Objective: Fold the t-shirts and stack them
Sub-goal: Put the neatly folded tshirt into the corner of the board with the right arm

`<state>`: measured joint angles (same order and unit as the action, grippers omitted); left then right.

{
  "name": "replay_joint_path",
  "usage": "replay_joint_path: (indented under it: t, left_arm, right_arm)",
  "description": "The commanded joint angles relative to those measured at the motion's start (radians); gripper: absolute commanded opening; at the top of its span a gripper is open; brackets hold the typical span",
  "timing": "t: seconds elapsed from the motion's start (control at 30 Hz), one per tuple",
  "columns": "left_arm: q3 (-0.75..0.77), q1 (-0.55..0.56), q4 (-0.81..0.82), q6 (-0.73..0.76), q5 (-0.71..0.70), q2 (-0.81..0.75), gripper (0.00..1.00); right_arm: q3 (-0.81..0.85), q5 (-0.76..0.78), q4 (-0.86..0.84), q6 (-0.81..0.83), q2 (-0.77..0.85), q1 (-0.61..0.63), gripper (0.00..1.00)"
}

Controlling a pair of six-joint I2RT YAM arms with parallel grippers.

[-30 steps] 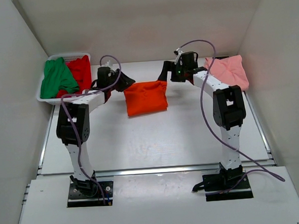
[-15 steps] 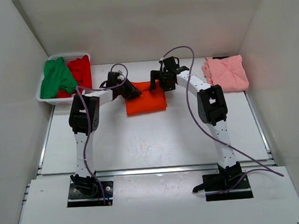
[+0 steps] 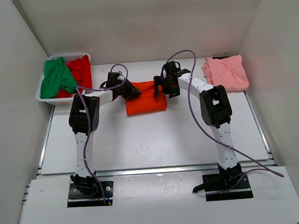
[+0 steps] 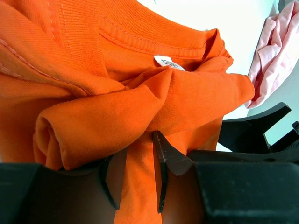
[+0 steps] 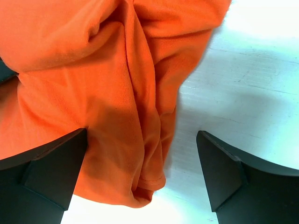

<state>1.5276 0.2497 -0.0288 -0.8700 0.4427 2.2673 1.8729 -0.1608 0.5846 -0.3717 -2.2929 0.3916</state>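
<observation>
The orange t-shirt (image 3: pixel 146 101) should be gripped next by my right gripper at its folded side edge nearest the pink t-shirt, so it can be stacked there.
The orange t-shirt (image 3: pixel 146 101) lies bunched at the back middle of the table. My left gripper (image 3: pixel 132 90) is at its left top edge, shut on a fold of the orange cloth (image 4: pixel 140 102) that fills the gap between its fingers (image 4: pixel 161 158). My right gripper (image 3: pixel 161 87) hovers over the shirt's right edge, open wide; its left finger is above the orange cloth (image 5: pixel 93 70) and its right finger above bare table. The pink t-shirt (image 3: pixel 226 73) lies at the back right. The green t-shirt (image 3: pixel 56 78) and red t-shirt (image 3: pixel 81 69) sit in the basket.
A white plastic basket (image 3: pixel 41 96) stands at the back left against the wall. White walls close in the table on three sides. In the left wrist view the pink t-shirt (image 4: pixel 275 46) shows beyond the right gripper's black body (image 4: pixel 254 133).
My right gripper has swung left from near the pink shirt to the orange shirt's right edge. My left gripper has come down onto the cloth, the shirt staying in place.
</observation>
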Motion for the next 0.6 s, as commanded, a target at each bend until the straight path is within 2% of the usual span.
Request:
replay_joint_path:
  t: [0.0, 0.3, 0.43, 0.53, 0.57]
  left_arm:
    - [-0.027, 0.0, -0.043, 0.012, 0.002, -0.003, 0.41]
    - [-0.032, -0.01, -0.043, 0.009, 0.004, -0.009, 0.39]
    - [-0.04, -0.003, -0.036, 0.008, 0.017, -0.014, 0.4]
    - [-0.046, 0.003, -0.03, 0.011, 0.01, -0.017, 0.4]
    - [-0.052, 0.003, -0.033, 0.019, 0.008, -0.018, 0.39]
  right_arm:
    - [0.009, -0.006, 0.043, -0.015, 0.007, 0.003, 0.99]
    - [0.264, -0.238, 0.11, -0.026, -0.148, 0.02, 0.97]
    - [0.223, -0.357, 0.057, -0.061, -0.152, 0.001, 0.86]
    - [0.139, -0.42, -0.017, -0.087, -0.126, -0.028, 0.5]
    - [0.106, -0.443, -0.046, -0.096, -0.125, -0.045, 0.32]
